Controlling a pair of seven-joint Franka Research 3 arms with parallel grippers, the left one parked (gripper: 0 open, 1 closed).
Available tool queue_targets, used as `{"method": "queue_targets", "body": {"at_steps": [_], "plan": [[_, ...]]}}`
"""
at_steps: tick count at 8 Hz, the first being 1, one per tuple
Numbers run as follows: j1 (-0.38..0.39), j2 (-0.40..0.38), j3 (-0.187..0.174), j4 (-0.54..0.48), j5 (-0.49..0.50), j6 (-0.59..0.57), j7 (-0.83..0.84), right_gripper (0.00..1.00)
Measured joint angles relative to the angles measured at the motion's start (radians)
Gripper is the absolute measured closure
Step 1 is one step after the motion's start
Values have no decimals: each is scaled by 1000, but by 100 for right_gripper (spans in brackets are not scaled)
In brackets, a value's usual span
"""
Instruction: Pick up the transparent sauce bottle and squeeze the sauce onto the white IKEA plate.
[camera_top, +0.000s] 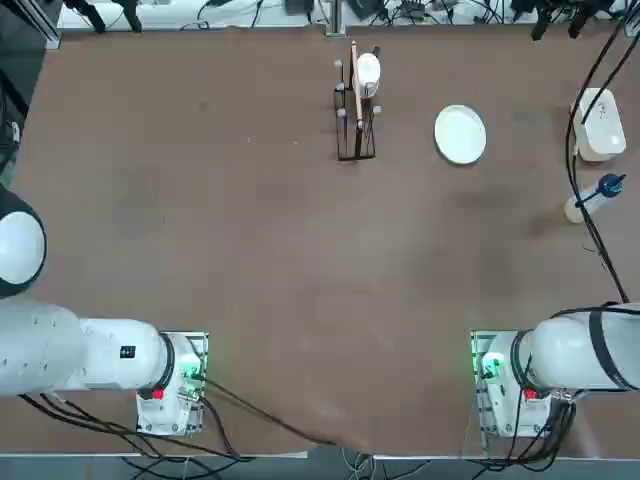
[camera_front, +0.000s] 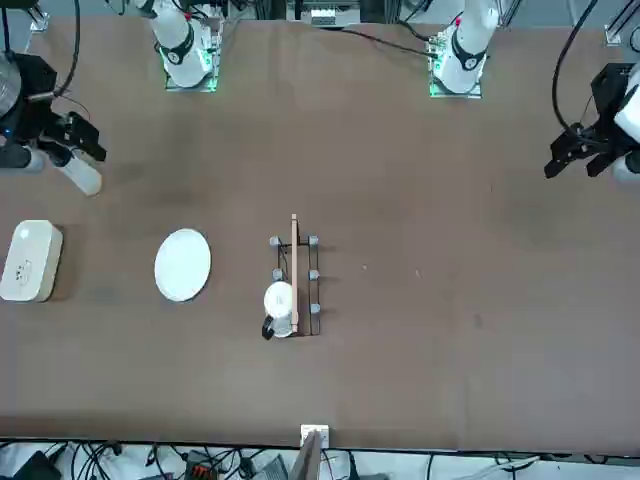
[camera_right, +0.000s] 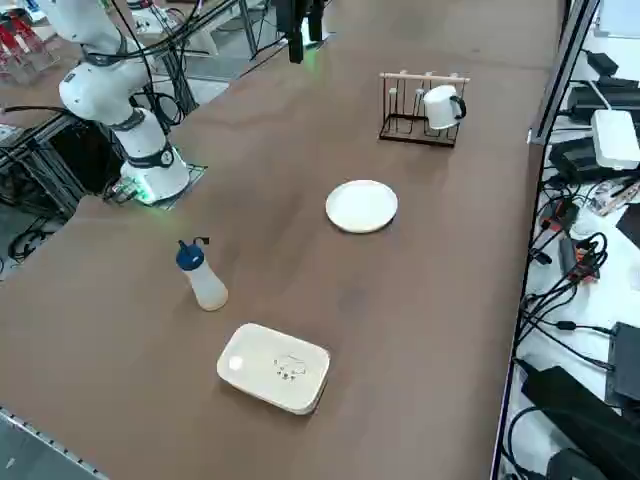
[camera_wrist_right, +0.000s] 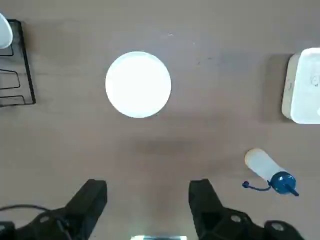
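Note:
My right gripper is to grab the bottle by its whitish body (camera_wrist_right: 263, 164). Then the transparent sauce bottle's blue nozzle (camera_wrist_right: 291, 190) stays free to squeeze sauce onto the plate.
The transparent sauce bottle (camera_right: 203, 275) stands upright near the table's right edge, whitish with a blue nozzle cap; it also shows as the bottle (camera_top: 588, 200) and the bottle (camera_wrist_right: 265, 167). The white IKEA plate (camera_top: 460, 134) lies further in towards the far side, round and glossy, also seen as the plate (camera_right: 361, 206) and the plate (camera_wrist_right: 138, 84). My right gripper (camera_wrist_right: 147, 197) hangs high above the table, open, with only bare tabletop between its black fingers (camera_wrist_right: 202, 197). The bottle sits off to one side of the fingers, apart from them.
A white boxy rounded object (camera_right: 275, 367) lies beside the bottle at the table's right edge. A black wire rack (camera_top: 355, 110) holding a white mug (camera_top: 368, 72) stands at the far middle. Black cables (camera_top: 585, 120) hang over the right side.

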Motion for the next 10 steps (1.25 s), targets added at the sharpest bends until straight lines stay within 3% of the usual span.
{"method": "queue_targets", "body": {"at_steps": [4,7,10], "plan": [[1,-10,-8,-1,0,-23,0,0],[1,-6,-11,-17,0,-114,15,0],[0,47,-29,-41,-38,-145,113,0]]}}
